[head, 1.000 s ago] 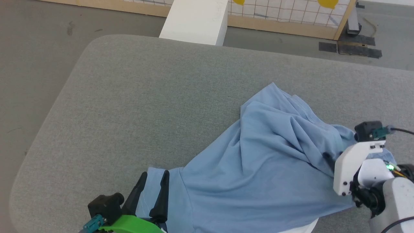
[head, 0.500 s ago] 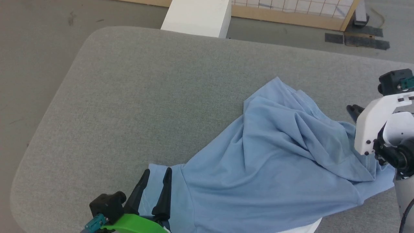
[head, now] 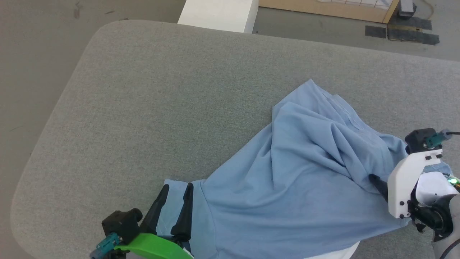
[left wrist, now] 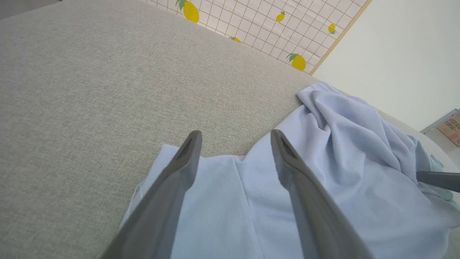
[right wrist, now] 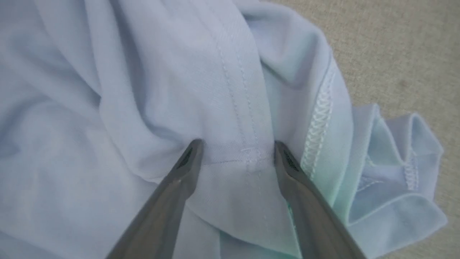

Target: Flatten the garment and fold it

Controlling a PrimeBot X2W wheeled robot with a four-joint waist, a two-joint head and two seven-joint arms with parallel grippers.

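The garment's stitched hem stands up in a fold, while the garment's body lies rumpled beside it. My right gripper should next pinch its stitched hem (right wrist: 242,151) to flatten the garment.
The light blue garment (head: 305,180) lies crumpled on the grey cushioned surface (head: 161,90), bunched in folds at its right side; collar, logo and buttons are hidden. My left gripper (head: 177,187) is open at the lower left, its fingers straddling a flat sleeve (left wrist: 215,201) from above. My right gripper (head: 377,180) is low on the shirt's right side, largely hidden behind its white wrist bracket. In the right wrist view the right gripper (right wrist: 237,151) is open, both fingers (right wrist: 187,162) pressed into the cloth with a stitched hem seam (right wrist: 248,158) between them.
The surface's rounded edge (head: 46,118) runs down the left, with grey floor beyond. A white box (head: 219,14) and a wooden-framed panel (head: 323,5) stand behind the far edge. Black tape patches (head: 402,32) mark the floor. A lemon-print grid screen (left wrist: 251,21) is in the background.
The camera has tilted down. My right gripper lifted off to the upper right, then came back down onto the shirt's right folds. The left gripper has stayed over the sleeve.
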